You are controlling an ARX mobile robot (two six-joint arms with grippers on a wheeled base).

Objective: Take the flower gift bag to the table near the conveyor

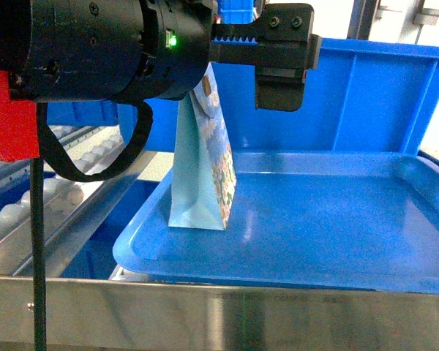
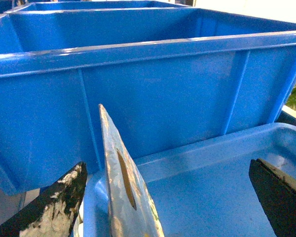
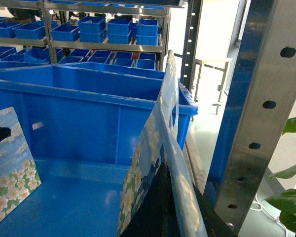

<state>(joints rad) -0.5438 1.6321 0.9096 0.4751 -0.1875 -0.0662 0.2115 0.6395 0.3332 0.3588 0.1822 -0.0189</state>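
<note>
The left gripper pinches the flower gift bag by its thin top edge (image 1: 205,73) next, since the bag's body widens toward its base.
One flower gift bag (image 1: 201,164), pale blue with a floral face, stands upright at the left end of a blue tray (image 1: 336,234). My left gripper (image 2: 166,170) hangs open over it. The bag's top edge (image 2: 121,177) rises between the two fingers, close to the left fingertip (image 2: 64,197) and touching neither. In the head view only one left finger (image 1: 279,80) shows. My right gripper (image 3: 180,210) is shut on the top edge of a second flower gift bag (image 3: 163,128). The first bag (image 3: 7,163) shows at the left of that view. The conveyor (image 1: 58,190) slopes at left. A table is in view in the background of the right wrist view.
A deep blue bin (image 1: 366,95) stands right behind the tray. A steel upright (image 3: 256,123) rises just right of my right gripper. A steel rail (image 1: 219,314) runs along the front. Shelves of blue bins (image 3: 103,34) fill the background, and a plant (image 3: 291,163) is at far right.
</note>
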